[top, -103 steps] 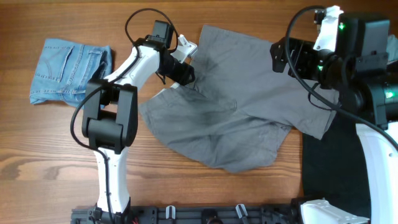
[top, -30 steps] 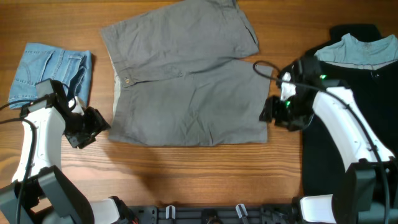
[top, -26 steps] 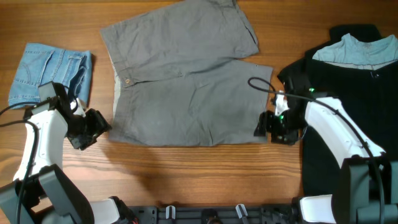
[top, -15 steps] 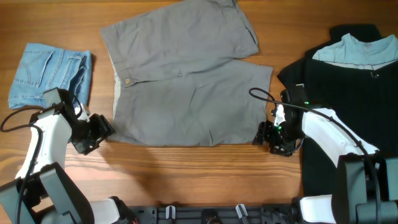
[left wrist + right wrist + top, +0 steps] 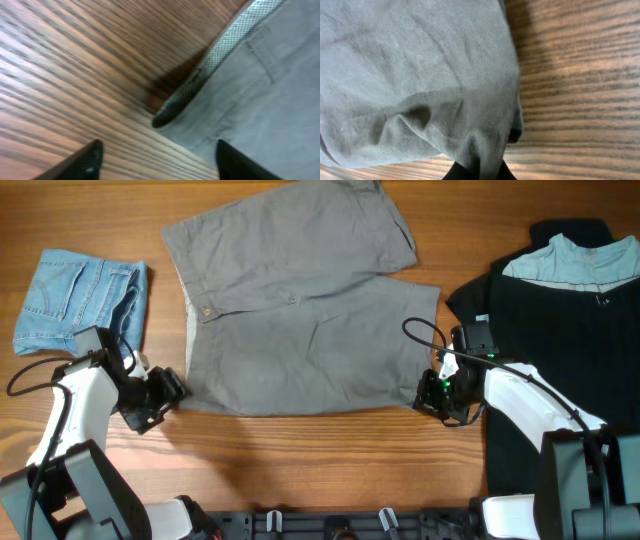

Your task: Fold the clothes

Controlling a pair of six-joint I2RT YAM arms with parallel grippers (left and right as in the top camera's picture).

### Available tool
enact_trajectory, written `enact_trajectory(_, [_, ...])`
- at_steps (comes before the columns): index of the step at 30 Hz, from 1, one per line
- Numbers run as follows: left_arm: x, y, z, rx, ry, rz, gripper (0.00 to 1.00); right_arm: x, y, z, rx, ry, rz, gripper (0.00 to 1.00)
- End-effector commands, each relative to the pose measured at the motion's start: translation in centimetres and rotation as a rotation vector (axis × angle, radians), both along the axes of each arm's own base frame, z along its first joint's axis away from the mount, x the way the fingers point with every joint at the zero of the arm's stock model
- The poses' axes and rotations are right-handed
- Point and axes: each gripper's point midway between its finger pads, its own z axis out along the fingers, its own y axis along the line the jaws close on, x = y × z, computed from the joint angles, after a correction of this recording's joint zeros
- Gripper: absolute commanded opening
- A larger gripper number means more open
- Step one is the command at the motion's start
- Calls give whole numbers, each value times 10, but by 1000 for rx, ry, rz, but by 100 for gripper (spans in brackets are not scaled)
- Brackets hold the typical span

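Observation:
My left gripper grabs the grey pants' near waistband corner (image 5: 189, 402) (image 5: 166, 124) next, opposite the hem corner in my right gripper, to fold the pants.
The clothes, a grey pair of pants (image 5: 300, 320), lie spread flat across the middle of the table, waistband to the left, legs to the right. My left gripper (image 5: 172, 390) stands open at the lower left waistband corner (image 5: 185, 97), one fingertip over wood and the other over the grey cloth (image 5: 260, 75). My right gripper (image 5: 428, 395) is shut on the lower right hem corner of the pants (image 5: 485, 150), and the cloth bunches up between its fingers.
Folded light-blue denim shorts (image 5: 80, 298) lie at the far left. A black garment (image 5: 560, 330) with a pale-blue shirt (image 5: 570, 258) on top lies at the right, under my right arm. Bare wood runs along the front edge.
My right gripper came down onto the hem corner and shut on it. The left gripper moved far left toward the waistband corner and opened wider.

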Motion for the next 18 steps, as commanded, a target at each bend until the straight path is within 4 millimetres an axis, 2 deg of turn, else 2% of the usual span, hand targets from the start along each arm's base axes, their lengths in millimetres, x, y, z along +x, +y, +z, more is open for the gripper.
enact_trajectory(1, [3, -15, 2, -73, -26, -7, 82, -3, -5, -3, -38, 1, 50, 4])
enact_trajectory(4, [1, -22, -11, -67, -39, -31, 84, -4, -5, -3, -39, 6, 55, 5])
enact_trajectory(6, [-7, -26, -26, -67, -39, -31, 77, -4, -5, -3, -39, 6, 55, 9])
enact_trajectory(7, [-13, -27, -35, -63, -39, -31, 66, -4, -5, -3, -38, 6, 55, 16])
enact_trajectory(8, [-9, -26, -38, -53, -68, -32, 50, -4, -5, -3, -39, 5, 55, 23])
enact_trajectory(11, [1, -22, -37, -36, -109, -34, 8, -4, -5, -2, -39, 3, 57, 25])
enact_trajectory(12, [3, -21, -36, -34, -113, -33, 4, -3, -5, 0, -38, -5, 58, 25])
enact_trajectory(14, [6, -20, -28, -36, -108, -33, 4, 0, -6, 11, -37, -31, 53, 29])
enact_trajectory(18, [21, -14, 7, -34, -112, -32, 4, 0, -22, 33, -127, -71, -10, 61])
